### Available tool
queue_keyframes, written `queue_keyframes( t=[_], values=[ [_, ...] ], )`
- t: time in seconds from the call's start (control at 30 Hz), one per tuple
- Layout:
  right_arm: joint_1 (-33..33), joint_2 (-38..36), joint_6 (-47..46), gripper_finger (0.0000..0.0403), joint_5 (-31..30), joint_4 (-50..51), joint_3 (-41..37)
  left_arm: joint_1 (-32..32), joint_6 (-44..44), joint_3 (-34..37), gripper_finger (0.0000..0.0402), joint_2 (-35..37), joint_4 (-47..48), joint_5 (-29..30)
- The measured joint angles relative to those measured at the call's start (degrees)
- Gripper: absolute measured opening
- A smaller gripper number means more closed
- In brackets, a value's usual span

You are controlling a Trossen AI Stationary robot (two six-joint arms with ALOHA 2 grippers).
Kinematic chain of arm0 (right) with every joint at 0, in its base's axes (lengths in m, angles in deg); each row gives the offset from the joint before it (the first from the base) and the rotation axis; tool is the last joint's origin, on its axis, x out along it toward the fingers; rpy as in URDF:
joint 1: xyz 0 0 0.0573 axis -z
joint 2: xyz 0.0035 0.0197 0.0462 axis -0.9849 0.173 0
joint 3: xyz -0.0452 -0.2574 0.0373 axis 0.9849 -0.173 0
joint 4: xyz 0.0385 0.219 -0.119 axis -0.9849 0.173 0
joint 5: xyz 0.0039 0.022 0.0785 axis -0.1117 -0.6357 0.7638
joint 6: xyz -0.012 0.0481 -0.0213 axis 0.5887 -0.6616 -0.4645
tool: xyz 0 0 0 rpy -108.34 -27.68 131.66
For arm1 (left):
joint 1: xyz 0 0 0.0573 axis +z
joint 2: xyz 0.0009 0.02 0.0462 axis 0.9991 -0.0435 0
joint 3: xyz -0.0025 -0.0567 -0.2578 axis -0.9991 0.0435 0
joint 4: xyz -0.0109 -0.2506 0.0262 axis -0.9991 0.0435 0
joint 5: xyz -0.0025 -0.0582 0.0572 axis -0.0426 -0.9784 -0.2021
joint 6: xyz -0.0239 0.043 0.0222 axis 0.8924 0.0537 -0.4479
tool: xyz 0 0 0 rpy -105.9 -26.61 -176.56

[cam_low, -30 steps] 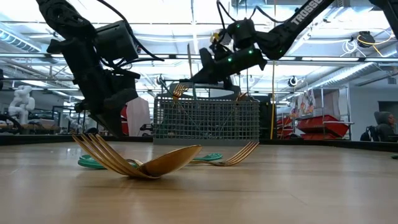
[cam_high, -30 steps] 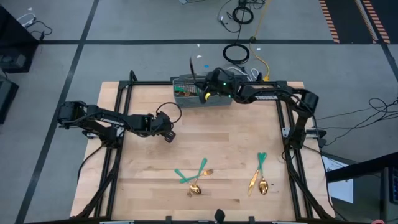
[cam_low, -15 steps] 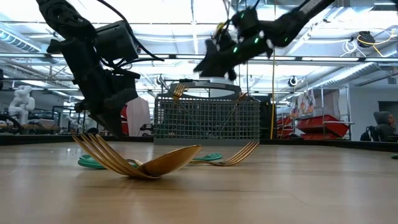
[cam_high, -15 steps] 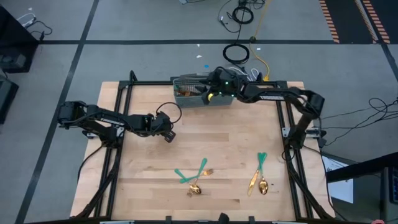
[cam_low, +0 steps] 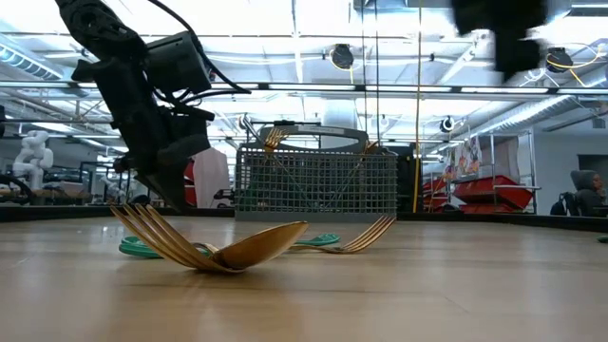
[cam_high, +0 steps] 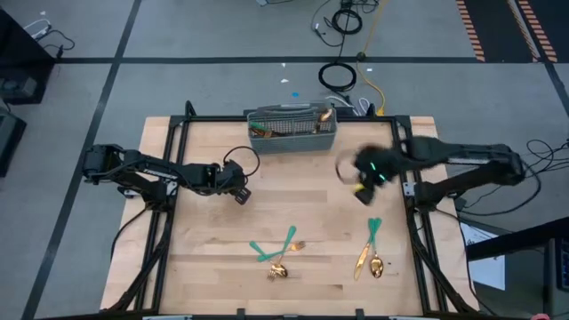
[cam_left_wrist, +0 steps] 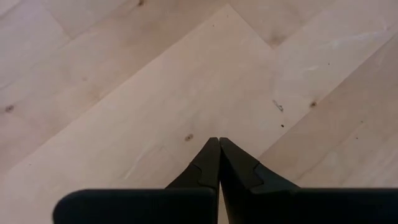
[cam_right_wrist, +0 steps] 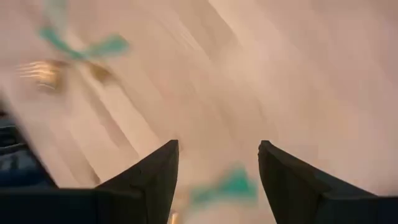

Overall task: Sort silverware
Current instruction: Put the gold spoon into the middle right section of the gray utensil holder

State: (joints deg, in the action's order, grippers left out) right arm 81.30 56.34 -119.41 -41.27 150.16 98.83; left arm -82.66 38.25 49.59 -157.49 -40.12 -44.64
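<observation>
I should next take the teal-handled gold spoon beside the knife [cam_high: 369, 241] with my right gripper, and then sort it into the grey mesh basket [cam_high: 292, 130].
Two groups of gold silverware with teal handles lie flat on the wooden table: three crossed pieces [cam_high: 277, 253] near the front middle, a pair [cam_high: 369, 251] at the front right. More gold pieces [cam_high: 324, 116] stick out of the grey mesh basket [cam_high: 292, 130] at the far edge. My right gripper [cam_high: 363, 192] hovers open right of centre, just far of the right pair, with nothing between its fingers [cam_right_wrist: 217, 155]. My left gripper [cam_high: 240, 194] is shut and empty over bare wood [cam_left_wrist: 214, 142] at the left. In the low view, two forks and a spoon lie in front of the basket [cam_low: 315, 185].
Black frame rails [cam_high: 169, 178] run along the table's left and right sides. Cables [cam_high: 338, 76] lie on the floor beyond the far edge. Bare wood [cam_high: 302, 191] spans the table's middle between both arms.
My right gripper has swung from above the basket toward the table's right and near edges, and is now blurred over the wood. The slender upright piece seen at its fingers over the basket is no longer with it.
</observation>
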Motion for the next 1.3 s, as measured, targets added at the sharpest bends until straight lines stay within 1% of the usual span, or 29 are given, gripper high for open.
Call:
queue_keyframes(
  t=[0.07, 0.1, 0.17, 0.2, 0.33, 0.43, 0.53, 0.73, 1.0, 1.1, 1.2, 1.3],
  values=[
    [-6.19, -0.79, -15.45, 0.0206, -3.67, 6.62, -0.23, 0.00, 0.00, 0.01, 0.0008, 0.00, -0.01, 0.25],
    [-9.25, -1.03, -22.68, 0.0206, -5.03, 8.33, -0.66, 0.00, 0.00, 0.00, 0.0008, -0.01, -0.04, 0.28],
    [-14.88, -0.96, -33.77, 0.0206, -6.25, 9.61, -1.98, 0.00, 0.00, -0.01, 0.0008, -0.02, -0.02, 0.29],
    [-17.55, -0.62, -37.73, 0.0206, -6.23, 9.55, -2.86, 0.00, 0.00, -0.01, 0.0008, 0.00, -0.04, 0.29],
    [-26.46, 2.02, -49.39, 0.0206, -5.71, 6.32, -7.98, -0.08, 0.00, 0.00, 0.0009, -0.02, -0.02, 0.26],
    [-31.38, 3.81, -56.10, 0.0206, -4.50, 0.38, -11.98, -0.31, 0.00, -0.01, 0.0008, 0.00, -0.02, 0.19],
    [-34.93, 5.25, -62.03, 0.0206, -4.33, -6.70, -15.00, -0.90, 0.00, 0.01, 0.0008, 0.00, -0.02, -0.23],
    [-39.55, 8.87, -69.59, 0.0206, -4.35, -12.37, -18.35, -1.62, -0.02, 0.01, 0.0008, 0.00, -0.02, -0.28],
    [-43.09, 16.00, -73.40, 0.0206, -4.28, -20.93, -21.28, -1.64, 0.00, -0.01, 0.0009, 0.00, -0.01, -0.32],
    [-43.48, 19.11, -74.39, 0.0201, -3.51, -21.14, -21.45, -1.63, 0.00, 0.00, 0.0008, 0.00, -0.01, -0.33],
    [-43.44, 21.46, -75.13, 0.0171, -0.50, -21.33, -21.45, -1.62, 0.00, 0.01, 0.0009, -0.01, 0.00, -0.35],
    [-43.51, 23.41, -74.75, 0.0111, 0.67, -22.69, -21.45, -1.62, 0.00, 0.01, 0.0008, -0.01, -0.02, -0.36]
  ],
)
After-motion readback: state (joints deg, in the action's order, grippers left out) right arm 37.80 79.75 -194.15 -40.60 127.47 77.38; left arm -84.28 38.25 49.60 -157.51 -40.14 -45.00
